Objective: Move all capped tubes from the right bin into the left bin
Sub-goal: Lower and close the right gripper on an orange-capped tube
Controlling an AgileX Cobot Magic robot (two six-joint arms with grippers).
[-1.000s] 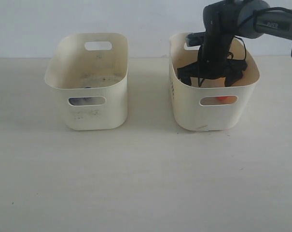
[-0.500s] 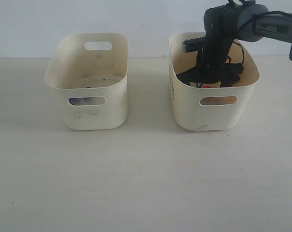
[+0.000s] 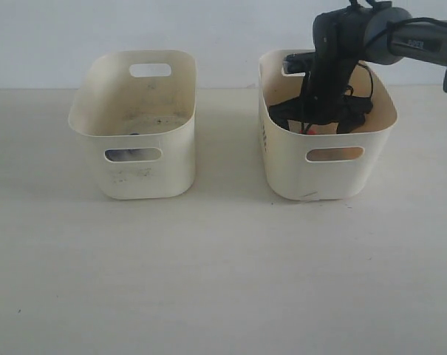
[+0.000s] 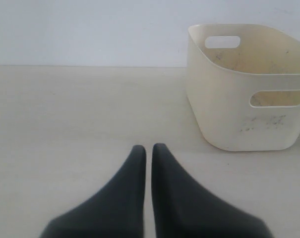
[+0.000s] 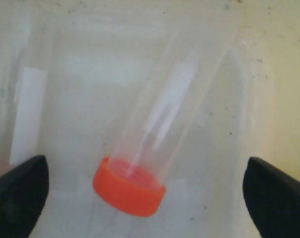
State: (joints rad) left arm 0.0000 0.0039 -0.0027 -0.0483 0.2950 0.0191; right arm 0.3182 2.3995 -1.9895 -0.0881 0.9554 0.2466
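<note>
The orange-red cap (image 3: pixel 310 130) (image 5: pixel 130 191) of the clear tube sits between my right gripper's fingers, so my right gripper needs to close on the cap.
A clear capped tube (image 5: pixel 162 109) with an orange-red cap (image 5: pixel 130 191) lies on the floor of the right bin (image 3: pixel 330 177), which is yellowish inside. My right gripper (image 5: pixel 145 196) is down inside that bin and open wide. Its dark fingertips (image 5: pixel 21 191) stand on either side of the tube without touching it. In the exterior view the right gripper (image 3: pixel 319 118) hides most of the bin's inside. The paler, smudged left bin (image 3: pixel 145 177) holds something grey-blue behind its front cut-out (image 3: pixel 125 155). My left gripper (image 4: pixel 149 148) is shut and empty above the table, apart from the left bin (image 4: pixel 239 119).
A second blurred clear tube (image 5: pixel 26 109) with a white label lies beside the first in the right wrist view. The two bins stand side by side with a gap between them. A white wall runs behind the table (image 3: pixel 223 281).
The right arm has shifted a little inside the right bin. The orange seen through its front cut-out has faded from view. The left bin has not moved.
</note>
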